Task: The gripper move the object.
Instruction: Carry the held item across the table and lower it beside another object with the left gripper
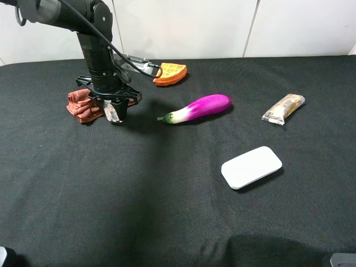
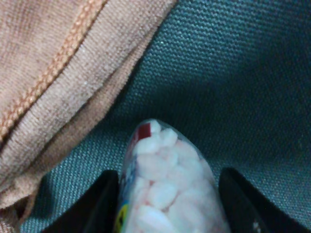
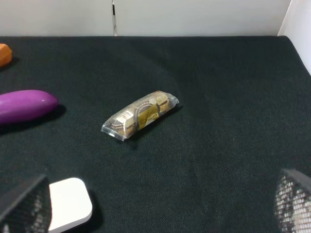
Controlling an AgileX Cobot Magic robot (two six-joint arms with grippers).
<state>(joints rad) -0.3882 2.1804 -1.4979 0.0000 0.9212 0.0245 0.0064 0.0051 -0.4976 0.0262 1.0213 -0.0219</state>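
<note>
The shaker jar's base (image 1: 115,119) is down at the black table cover (image 1: 118,125) beside the folded cloth, so it is time for my left gripper to open now.
My left gripper (image 1: 113,113) is at the back left, pointing down, just above the black table. It is shut on the small clear shaker jar (image 1: 113,116). In the left wrist view the jar (image 2: 165,189), full of pale pinkish-white pieces, sits between the two dark fingers (image 2: 95,208). A folded pinkish-brown cloth (image 2: 53,82) lies right beside the jar. My right gripper (image 3: 160,196) is open and empty, with its mesh-patterned fingertips (image 3: 24,206) spread wide above the table's right part.
The cloth (image 1: 82,105) lies left of the left gripper. An orange waffle-like toy (image 1: 170,73) is behind it, a purple eggplant (image 1: 197,107) to its right. A wrapped snack bar (image 1: 283,108) and a white flat rounded box (image 1: 251,167) lie on the right.
</note>
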